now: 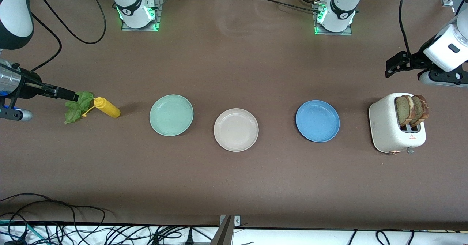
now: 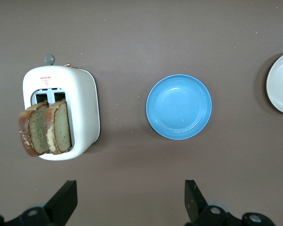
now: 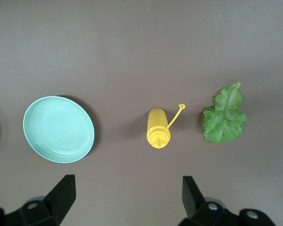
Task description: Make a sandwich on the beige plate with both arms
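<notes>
The left gripper should next grab the bread slice by its exposed upper part (image 1: 407, 108), because the toaster slot (image 1: 406, 128) hugs the slice's lower part.
The beige plate (image 1: 236, 129) lies bare at mid-table, between a mint-green plate and a blue plate; its edge shows in the left wrist view (image 2: 280, 82). Two bread slices (image 1: 411, 109) stand in a white toaster (image 1: 387, 128) at the left arm's end; they also show in the left wrist view (image 2: 45, 127). A green lettuce leaf (image 1: 78, 107) lies at the right arm's end and shows in the right wrist view (image 3: 225, 115). My left gripper (image 1: 393, 65) (image 2: 129, 202) is open and empty, up in the air beside the toaster. My right gripper (image 1: 71, 95) (image 3: 127, 197) is open and empty, over the lettuce's edge.
A yellow squeeze bottle (image 1: 106, 107) (image 3: 158, 127) stands upright beside the lettuce. The mint-green plate (image 1: 171, 115) (image 3: 59, 129) and the blue plate (image 1: 317, 120) (image 2: 179, 107) flank the beige plate. Cables hang along the table's near edge.
</notes>
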